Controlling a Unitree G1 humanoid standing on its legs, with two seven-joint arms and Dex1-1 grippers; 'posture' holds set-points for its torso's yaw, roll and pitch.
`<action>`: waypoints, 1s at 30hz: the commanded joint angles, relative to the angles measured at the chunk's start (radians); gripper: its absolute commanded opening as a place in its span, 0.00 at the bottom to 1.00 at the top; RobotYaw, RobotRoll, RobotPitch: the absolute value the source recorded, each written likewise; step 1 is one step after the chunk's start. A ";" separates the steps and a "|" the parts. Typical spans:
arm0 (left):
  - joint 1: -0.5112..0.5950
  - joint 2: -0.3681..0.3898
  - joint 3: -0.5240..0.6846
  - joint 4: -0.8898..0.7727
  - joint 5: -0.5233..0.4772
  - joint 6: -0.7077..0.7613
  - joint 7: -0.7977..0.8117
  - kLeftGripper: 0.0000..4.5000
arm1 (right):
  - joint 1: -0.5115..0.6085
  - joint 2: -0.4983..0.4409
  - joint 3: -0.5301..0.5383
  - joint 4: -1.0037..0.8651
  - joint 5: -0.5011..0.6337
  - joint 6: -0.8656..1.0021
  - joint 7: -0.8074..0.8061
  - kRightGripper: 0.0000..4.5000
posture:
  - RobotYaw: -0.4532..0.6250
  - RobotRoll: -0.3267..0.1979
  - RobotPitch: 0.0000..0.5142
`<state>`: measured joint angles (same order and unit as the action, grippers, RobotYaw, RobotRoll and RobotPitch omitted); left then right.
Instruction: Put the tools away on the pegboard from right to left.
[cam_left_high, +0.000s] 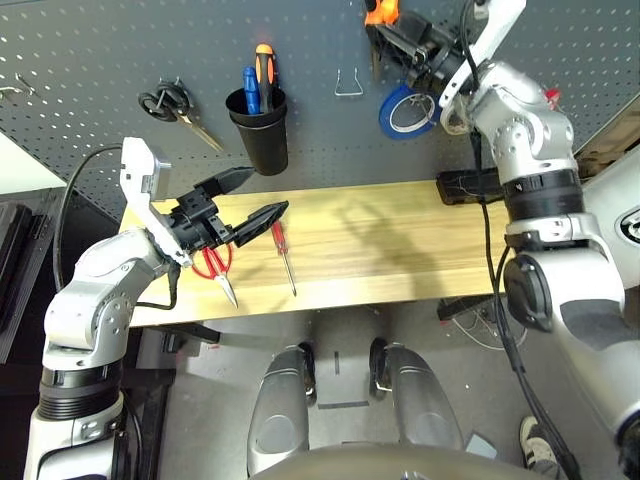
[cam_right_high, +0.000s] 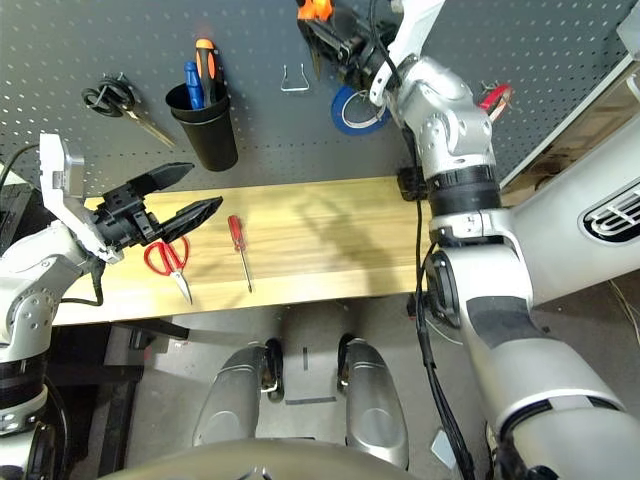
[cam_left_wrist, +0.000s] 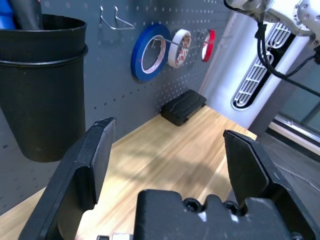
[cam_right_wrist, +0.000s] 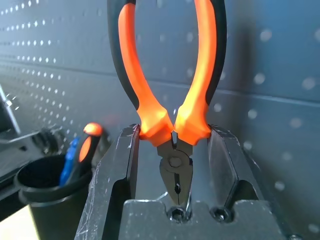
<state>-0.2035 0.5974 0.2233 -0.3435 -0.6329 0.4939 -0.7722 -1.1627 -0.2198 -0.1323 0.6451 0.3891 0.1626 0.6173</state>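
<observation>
My right gripper should keep holding the pliers and first lower them about 5 cm and move them about 4 cm across toward the hook before letting go, because the pliers' tips are above and beside the bare wire hook on the pegboard.
My right gripper (cam_right_wrist: 172, 145) is shut on the orange-and-black-handled pliers (cam_right_wrist: 170, 75), holding them by the head against the top of the pegboard (cam_left_high: 100, 60), handles pointing away from the wrist. A thin red tape ring (cam_left_wrist: 208, 45) hangs on a peg at the board's right. On the wooden table (cam_left_high: 400, 240), the red-handled scissors (cam_left_high: 215, 265) and the small red-handled screwdriver (cam_left_high: 283, 250) lie side by side at the left. High above the scissors hovers my left gripper (cam_left_high: 262, 192), open and holding nothing.
A black cup (cam_left_high: 258, 125) with screwdrivers hangs on the board, black-handled scissors (cam_left_high: 170, 105) to its left, a bare wire hook (cam_left_high: 348, 85) to its right. Blue tape (cam_left_high: 405, 110) and white tape (cam_left_wrist: 179, 47) hang beside the red ring. A black box (cam_left_high: 470, 185) sits at the table's back right.
</observation>
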 joint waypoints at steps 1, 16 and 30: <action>0.005 -0.015 0.001 -0.009 -0.005 -0.009 0.018 1.00 | -0.038 0.025 -0.014 0.042 -0.016 -0.073 -0.013 0.47 | 0.45 0.62 0.27; 0.011 -0.026 -0.008 -0.038 -0.009 -0.007 0.045 1.00 | -0.092 0.089 -0.002 0.259 -0.112 -0.301 -0.086 0.47 | 0.48 0.62 0.26; 0.015 -0.027 -0.010 -0.052 -0.009 -0.002 0.049 1.00 | -0.106 0.122 -0.012 0.444 -0.185 -0.437 -0.124 0.47 | 0.48 0.62 0.26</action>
<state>-0.2026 0.5696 0.2222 -0.3778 -0.6337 0.4902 -0.7236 -1.2431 -0.1016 -0.1321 1.0780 0.2075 -0.2415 0.5023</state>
